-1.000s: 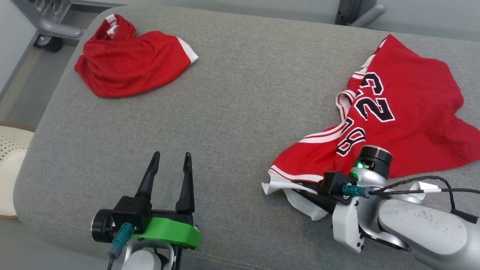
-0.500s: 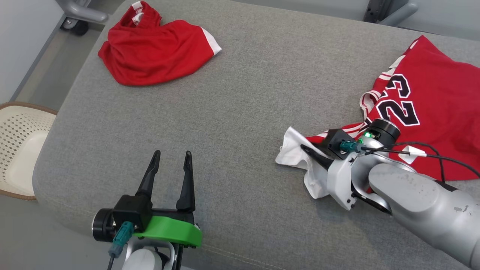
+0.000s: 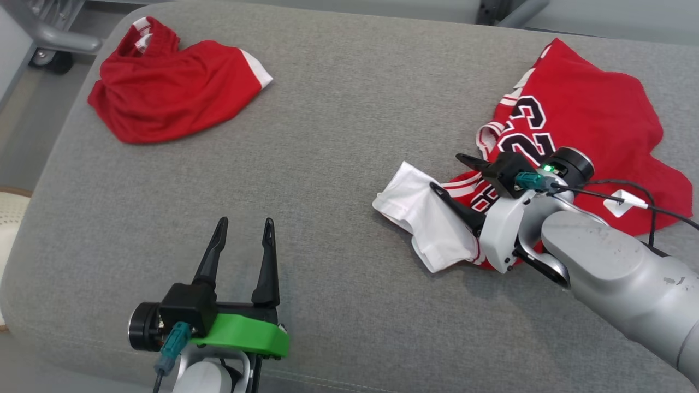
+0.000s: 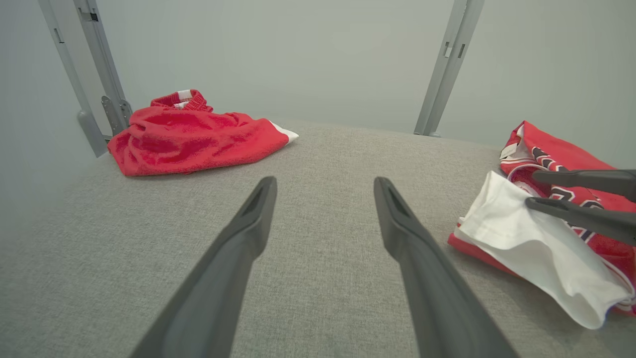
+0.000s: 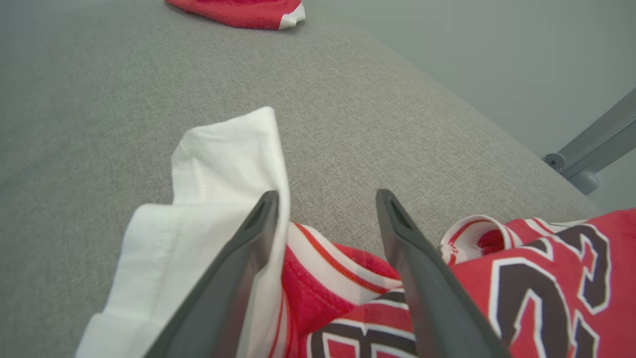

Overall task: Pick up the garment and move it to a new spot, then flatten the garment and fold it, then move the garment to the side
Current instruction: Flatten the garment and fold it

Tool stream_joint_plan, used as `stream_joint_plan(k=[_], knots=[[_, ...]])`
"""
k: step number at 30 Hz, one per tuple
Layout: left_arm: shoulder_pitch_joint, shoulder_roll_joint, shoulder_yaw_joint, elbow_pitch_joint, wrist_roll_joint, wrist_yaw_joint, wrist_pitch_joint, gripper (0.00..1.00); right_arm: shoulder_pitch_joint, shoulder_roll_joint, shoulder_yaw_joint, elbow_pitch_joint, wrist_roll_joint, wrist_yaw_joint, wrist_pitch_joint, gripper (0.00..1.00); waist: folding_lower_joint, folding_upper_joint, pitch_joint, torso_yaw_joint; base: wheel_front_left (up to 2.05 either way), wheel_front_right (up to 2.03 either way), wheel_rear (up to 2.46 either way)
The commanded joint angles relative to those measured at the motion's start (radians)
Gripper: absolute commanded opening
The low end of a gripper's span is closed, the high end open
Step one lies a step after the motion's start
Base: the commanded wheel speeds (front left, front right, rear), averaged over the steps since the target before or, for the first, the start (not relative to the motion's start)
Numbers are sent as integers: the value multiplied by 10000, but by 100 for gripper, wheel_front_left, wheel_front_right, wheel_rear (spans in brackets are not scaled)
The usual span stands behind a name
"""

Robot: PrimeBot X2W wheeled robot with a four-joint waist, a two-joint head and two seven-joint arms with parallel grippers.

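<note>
The jersey's white corner sticks out free while the rest is bunched under red folds, so my left gripper should reach the jersey and grab it by that corner.
The garment, a red jersey (image 3: pixel 579 109) with black "23" numbers and a white inner layer (image 3: pixel 420 210), lies crumpled on the right of the grey padded table (image 3: pixel 338 136). My right gripper (image 3: pixel 446 172) stands open just above the jersey's left edge, one finger over the white layer, with nothing pinched between the fingers. The right wrist view shows this gripper (image 5: pixel 326 194) straddling the jersey (image 5: pixel 497 278) and its striped trim. My left gripper (image 3: pixel 246 221) is open and empty near the front edge, seen also in its own wrist view (image 4: pixel 324 181) beside the jersey (image 4: pixel 561 154).
A second red garment, shorts (image 3: pixel 175 103) with white trim, lies bunched at the table's far left corner (image 4: pixel 189 141). A pale perforated basket (image 3: pixel 11 218) sits off the left edge. Grey metal posts (image 4: pixel 447 64) stand behind the table.
My right gripper, shut on the jersey's edge before, has opened and let the cloth go after moving it toward the back. The head camera shifted. The left gripper stayed put.
</note>
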Motion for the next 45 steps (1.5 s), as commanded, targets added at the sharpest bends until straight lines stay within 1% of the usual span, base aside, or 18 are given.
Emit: stream_joint_plan(k=[1,4,10,15,16,19,22,25,27,32,37,38,41,45], knots=[[36,15,50,-19,82,-49,1,100,-59,-71,-178,-59,99,-18,-71,100,0,69,-77,-499,0,0,0],[-30,15,64,-5,190,-104,1,100,49,-161,-1024,-458,-66,-18,-82,100,0,69,-128,-897,0,0,0],[-200,15,42,21,410,-227,-1,100,989,-277,-2945,-1317,-887,-18,-82,100,0,69,-299,-1606,0,0,0],[-180,17,44,57,538,-314,0,100,1988,-173,-4690,-1795,-1726,-18,-84,100,0,69,-511,-2024,0,0,0],[-102,17,75,58,574,-326,1,100,2449,-70,-5547,-2008,-2098,-18,-85,100,0,69,-614,-2151,0,0,0],[55,17,94,54,604,-395,1,100,3299,172,-7020,-2440,-2733,-18,-84,100,0,69,-776,-2300,0,0,0],[170,17,126,67,658,-422,1,100,4246,561,-8564,-3044,-3461,-18,-84,100,0,69,-942,-2417,0,0,0],[334,17,189,55,706,-456,1,100,5221,1036,-9912,-3771,-4194,-18,-84,100,0,69,-1108,-2515,0,0,0],[450,17,267,25,751,-477,0,100,5841,1412,-10596,-4238,-4606,-18,-84,100,0,69,-1215,-2580,0,0,0],[882,17,566,-76,850,-524,1,100,7107,2322,-11595,-5189,-5294,-18,-85,100,0,69,-1503,-2719,0,0,0],[1313,17,860,-191,808,-521,1,100,7962,3073,-12424,-5938,-5591,-18,-85,100,0,69,-1684,-2793,0,0,0],[1313,17,860,-191,808,-521,1,100,7962,3073,-12424,-5938,-5591,-18,-85,100,0,69,-1684,-2793,0,0,0],[1459,17,979,-229,764,-533,1,100,8342,3379,-12799,-6248,-5679,-16,-85,100,0,69,-1753,-2816,0,0,0],[1576,17,1058,-210,765,-576,1,100,8637,3516,-12930,-6368,-5758,-16,-85,100,0,69,-1791,-2855,0,0,0]])
